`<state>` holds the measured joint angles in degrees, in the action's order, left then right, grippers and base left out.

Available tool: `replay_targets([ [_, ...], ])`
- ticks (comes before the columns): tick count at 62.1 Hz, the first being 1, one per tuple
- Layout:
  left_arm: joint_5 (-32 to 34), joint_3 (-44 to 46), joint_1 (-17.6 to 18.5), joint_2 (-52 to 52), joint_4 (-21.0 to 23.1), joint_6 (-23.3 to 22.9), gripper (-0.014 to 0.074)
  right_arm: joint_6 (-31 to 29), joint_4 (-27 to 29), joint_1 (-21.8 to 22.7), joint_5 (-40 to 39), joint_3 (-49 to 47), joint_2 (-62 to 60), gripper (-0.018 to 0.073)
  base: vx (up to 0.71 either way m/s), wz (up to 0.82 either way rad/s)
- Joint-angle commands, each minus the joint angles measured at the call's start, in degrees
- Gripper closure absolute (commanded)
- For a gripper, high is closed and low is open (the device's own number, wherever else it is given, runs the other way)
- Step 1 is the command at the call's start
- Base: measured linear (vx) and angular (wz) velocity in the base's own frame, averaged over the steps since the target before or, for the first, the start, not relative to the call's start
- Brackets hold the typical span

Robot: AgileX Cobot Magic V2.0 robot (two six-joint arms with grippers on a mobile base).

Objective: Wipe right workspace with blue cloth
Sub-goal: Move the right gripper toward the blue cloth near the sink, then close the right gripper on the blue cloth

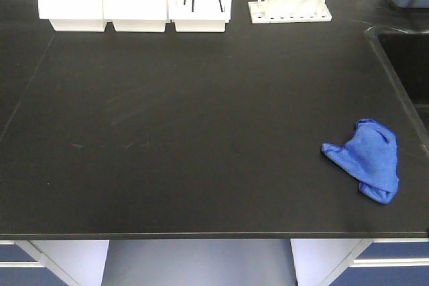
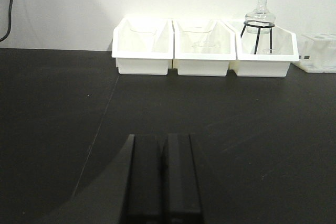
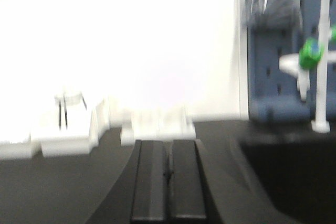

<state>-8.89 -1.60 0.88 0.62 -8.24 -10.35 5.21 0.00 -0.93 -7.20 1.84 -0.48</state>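
Note:
The blue cloth should be grabbed next by its crumpled middle [image 1: 371,159] with my right gripper, so that it can wipe the right workspace [image 1: 295,132].
A crumpled blue cloth [image 1: 369,158] lies on the black bench top [image 1: 188,132] at the front right, close to the right edge. Neither arm shows in the front view. My left gripper [image 2: 163,139] is shut and empty, held above the bench and facing the white bins. My right gripper [image 3: 169,144] is shut and empty, also above the bench and facing the back wall. The cloth shows in neither wrist view.
Three white bins [image 1: 134,1] stand along the back; the right one holds a black tripod with a glass flask [image 2: 259,14]. A white tube rack [image 1: 290,5] stands beside them. A sink [image 1: 405,51] opens at the right edge. A blue pegboard rack [image 3: 286,61] stands behind it.

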Motion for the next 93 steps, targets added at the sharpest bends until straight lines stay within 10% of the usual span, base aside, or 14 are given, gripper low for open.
replay_targets([
  [1,4.57,-1.78,-0.27,0.94,-0.05,-0.49,0.0602,0.22,0.49,0.13,-9.63,-1.34,-0.64,0.0567,0.0,0.0],
  [19,4.57,-1.78,-0.27,0.94,-0.05,-0.49,0.0602,0.63,4.13,0.13,20.17,-21.3,5.2,0.0562,0.0,0.0],
  [31,4.57,-1.78,-0.27,0.94,-0.05,-0.49,0.0602,2.27,-6.5,0.13,32.06,-34.12,21.87,0.0559,0.0,0.0],
  [48,4.57,-1.78,-0.27,0.94,-0.05,-0.49,0.0602,5.99,-23.57,0.13,26.12,-40.63,47.19,0.0557,0.0,0.0],
  [63,4.57,-1.78,-0.27,0.94,-0.05,-0.49,0.0602,10.04,-21.3,0.13,25.91,-40.57,63.58,0.0491,0.0,0.0],
  [93,4.57,-1.78,-0.27,0.94,-0.05,-0.49,0.0602,11.38,-20.54,0.13,17.4,-40.57,83.12,0.0064,0.0,0.0],
])
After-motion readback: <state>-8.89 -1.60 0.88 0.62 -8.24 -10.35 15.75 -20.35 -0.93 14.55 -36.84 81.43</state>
